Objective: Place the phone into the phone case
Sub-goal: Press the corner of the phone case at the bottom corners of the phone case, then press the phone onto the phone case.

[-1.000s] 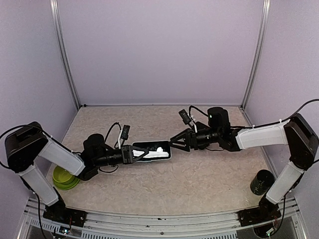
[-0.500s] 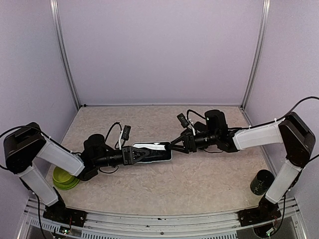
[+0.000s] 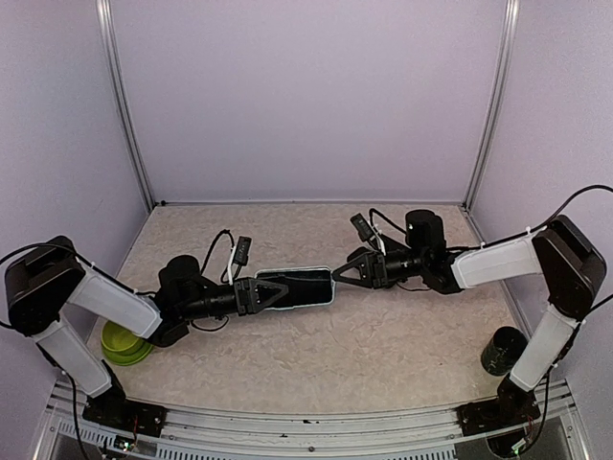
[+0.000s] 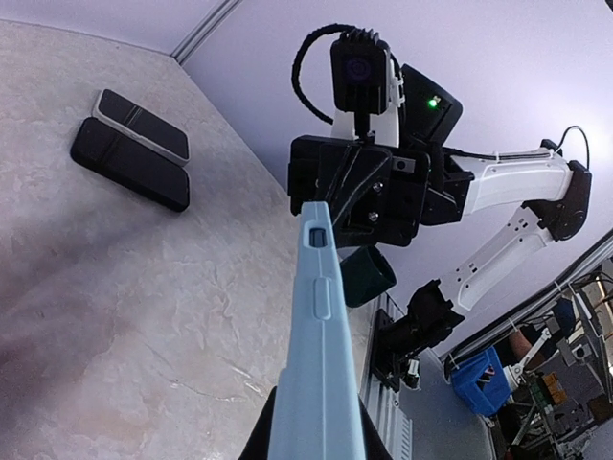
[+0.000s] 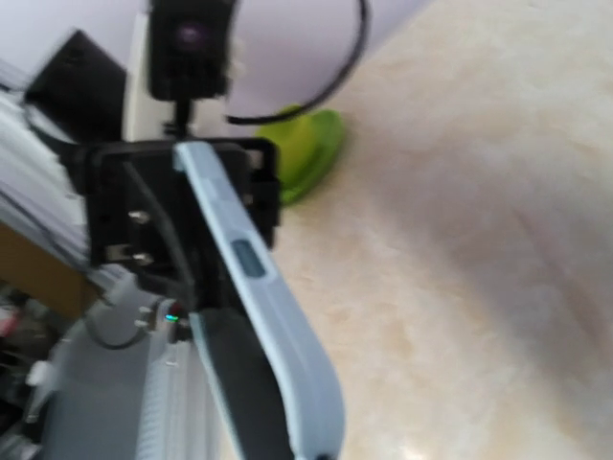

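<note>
My right gripper's fingers are shut beside the light-blue case (image 3: 330, 287), so my right gripper reopens next, then moves lower to close on the case's loose end.
The light-blue phone case (image 3: 330, 287) hangs above the table's middle, and the black phone (image 3: 303, 287) lies inside its rim. My left gripper (image 3: 263, 290) is shut on the case's left end. In the left wrist view the case (image 4: 316, 364) runs edge-on between my dark jaws. My right gripper (image 3: 337, 277) is shut, with its tip at the case's right end. In the right wrist view the case (image 5: 263, 326) and the phone's black face (image 5: 239, 402) fill the lower middle, and my own fingers do not show.
A green bowl (image 3: 123, 340) sits by the left arm's base. A dark cup (image 3: 503, 350) stands at the front right. Two flat black slabs (image 4: 129, 149) lie side by side on the table in the left wrist view.
My right gripper has gone from open to shut and drawn slightly right, its tip staying at the case's right end. A white patch seen inside the case earlier no longer shows.
</note>
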Controlling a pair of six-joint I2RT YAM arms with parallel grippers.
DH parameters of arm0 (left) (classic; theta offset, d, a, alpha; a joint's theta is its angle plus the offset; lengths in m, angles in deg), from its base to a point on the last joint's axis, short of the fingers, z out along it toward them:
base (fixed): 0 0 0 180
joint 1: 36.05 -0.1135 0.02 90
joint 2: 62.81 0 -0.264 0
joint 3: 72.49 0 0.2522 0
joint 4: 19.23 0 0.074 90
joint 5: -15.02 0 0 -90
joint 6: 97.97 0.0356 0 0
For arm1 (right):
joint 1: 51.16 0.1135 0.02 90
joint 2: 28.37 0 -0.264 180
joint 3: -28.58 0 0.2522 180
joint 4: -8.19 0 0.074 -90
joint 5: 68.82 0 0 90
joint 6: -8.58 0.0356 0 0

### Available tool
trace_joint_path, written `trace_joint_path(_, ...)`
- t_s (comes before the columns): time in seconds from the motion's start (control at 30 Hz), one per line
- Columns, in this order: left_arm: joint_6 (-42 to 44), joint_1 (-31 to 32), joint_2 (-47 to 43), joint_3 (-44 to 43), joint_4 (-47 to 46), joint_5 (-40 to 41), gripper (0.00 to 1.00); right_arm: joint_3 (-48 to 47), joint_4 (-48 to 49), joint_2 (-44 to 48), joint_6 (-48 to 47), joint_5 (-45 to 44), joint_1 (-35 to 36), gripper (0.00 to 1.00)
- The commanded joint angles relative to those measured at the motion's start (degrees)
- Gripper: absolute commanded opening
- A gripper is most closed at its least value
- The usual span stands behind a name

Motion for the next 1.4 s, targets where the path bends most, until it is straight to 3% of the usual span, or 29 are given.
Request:
trace_joint_path(0.0, 0.6, 0.1, -1.3, -1.5, -2.7, 0.0, 0.00, 2.9, 18.3, -1.1, 11.9, 10.6, -2.0, 0.00)
trace_joint_path(0.07, 0.6, 0.1, -1.4, -1.6, -2.6, 0.0, 0.00, 2.9, 20.0, -1.6, 13.2, 11.6, -2.1, 0.11)
trace_joint_path(0.17, 0.6, 0.1, -1.3, -1.7, -2.3, 0.1, 0.00, 2.3, 17.6, -1.2, 11.9, 11.6, -2.1, 0.37)
trace_joint_path(0.27, 0.7, 0.0, -1.3, -1.9, -2.1, 0.1, 0.00, 2.3, 14.7, 0.0, 9.2, 10.5, -2.1, 0.49)
trace_joint_path(0.43, 0.3, -0.1, -0.8, -2.4, -1.7, -0.2, 0.00, 1.2, 3.7, 2.5, -0.9, 5.2, -1.7, 0.55)
trace_joint_path(0.7, -1.1, -0.2, 1.0, -3.9, -0.5, -2.6, 0.00, 0.2, -14.1, 8.8, -24.4, -14.6, 3.4, 0.67)
trace_joint_path(0.9, -1.1, -0.1, 1.3, -5.5, 3.1, -3.6, 0.00, 1.6, -15.8, 12.2, -35.2, -22.3, 5.8, 0.87)
trace_joint_path(1.13, -0.9, 0.5, 1.2, -7.3, 7.0, -3.0, 0.00, 4.9, -13.5, 16.1, -46.2, -29.5, 11.4, 0.99)
trace_joint_path(1.37, 0.0, 1.5, 1.2, -8.8, 10.7, -1.9, 0.00, 3.7, -15.5, 15.5, -53.4, -34.6, 16.5, 1.00)
